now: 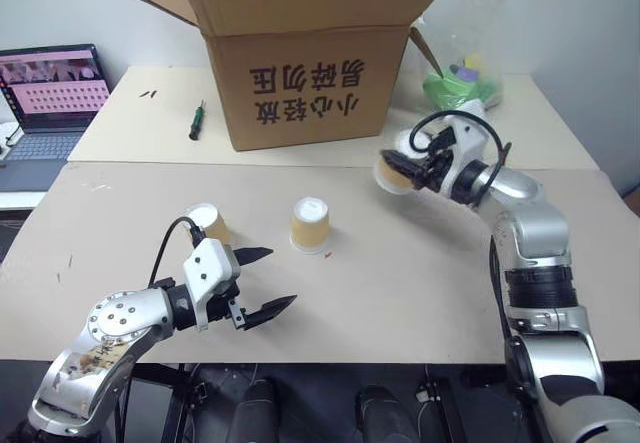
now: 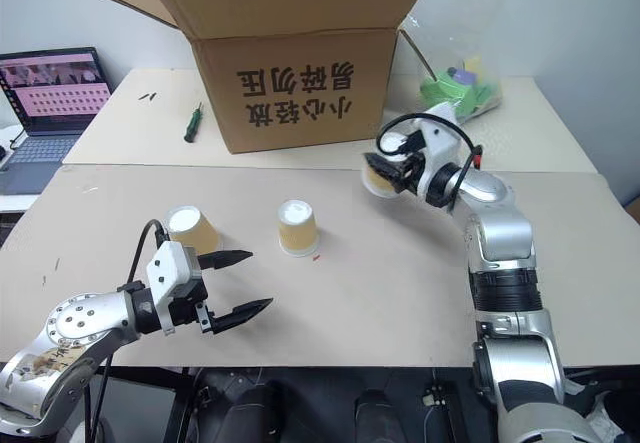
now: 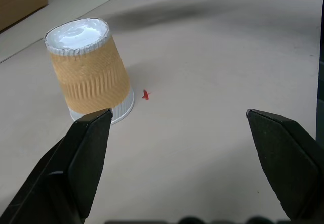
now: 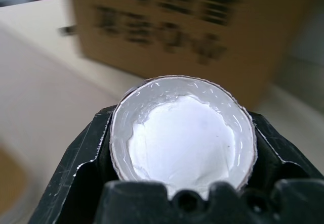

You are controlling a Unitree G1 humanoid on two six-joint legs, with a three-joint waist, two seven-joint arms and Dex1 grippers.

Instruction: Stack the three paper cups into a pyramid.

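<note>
The right gripper needs to stay closed on the cup it is holding, because the cup is hanging above the table near the box. It should first move about 8 cm across, toward the cup in the middle of the table, and about 7 cm down, and only then let go.
Three tan paper cups with white ends are in view. One cup (image 1: 310, 225) stands upside down mid-table beside a small red mark (image 3: 146, 94); the same cup (image 3: 91, 75) lies ahead of my left gripper's fingers (image 3: 86, 148). A second cup (image 1: 210, 223) sits to the left, its white end facing up, just beyond my left gripper (image 1: 280, 277), which is open and empty. The third cup (image 1: 392, 175) is held in the air to the right, in front of the box, with my right gripper (image 1: 408, 171) shut on it. Its white end (image 4: 182, 140) faces the wrist camera.
A big open cardboard box (image 1: 300, 53) stands at the back centre. A green-handled screwdriver (image 1: 196, 120) lies to its left, and a green bag (image 1: 460, 83) to its right. A laptop (image 1: 50, 98) sits at the far left. The table's front edge runs just below my left arm.
</note>
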